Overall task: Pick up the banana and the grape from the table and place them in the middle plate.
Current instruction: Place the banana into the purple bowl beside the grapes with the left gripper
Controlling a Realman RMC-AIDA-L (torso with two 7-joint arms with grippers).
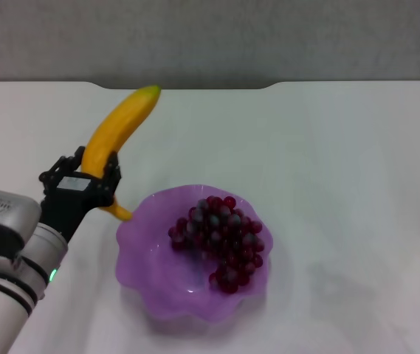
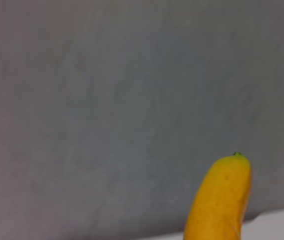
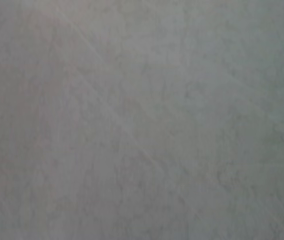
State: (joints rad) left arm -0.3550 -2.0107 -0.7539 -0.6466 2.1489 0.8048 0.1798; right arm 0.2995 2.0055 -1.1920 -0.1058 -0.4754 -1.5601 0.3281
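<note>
The banana (image 1: pixel 117 129) is above and short of the plate in the head view, so it's too early to let go. My left gripper needs to keep holding the banana while it moves about 6 cm across, over the purple plate (image 1: pixel 150 280), and lowers about 5 cm, and only then should it open.
My left gripper (image 1: pixel 91 171) is shut on the yellow banana (image 1: pixel 117 129) and holds it raised, its greenish tip pointing up toward the far wall, its stem end (image 1: pixel 119 212) just left of the plate's rim. The banana's tip also shows in the left wrist view (image 2: pixel 221 200). The purple scalloped plate (image 1: pixel 150 280) sits on the white table (image 1: pixel 342 147) in the middle. The bunch of dark red grapes (image 1: pixel 221 240) lies inside the plate. My right gripper is out of view.
The grey wall (image 1: pixel 210 37) stands behind the table's notched far edge. The right wrist view shows only a grey surface.
</note>
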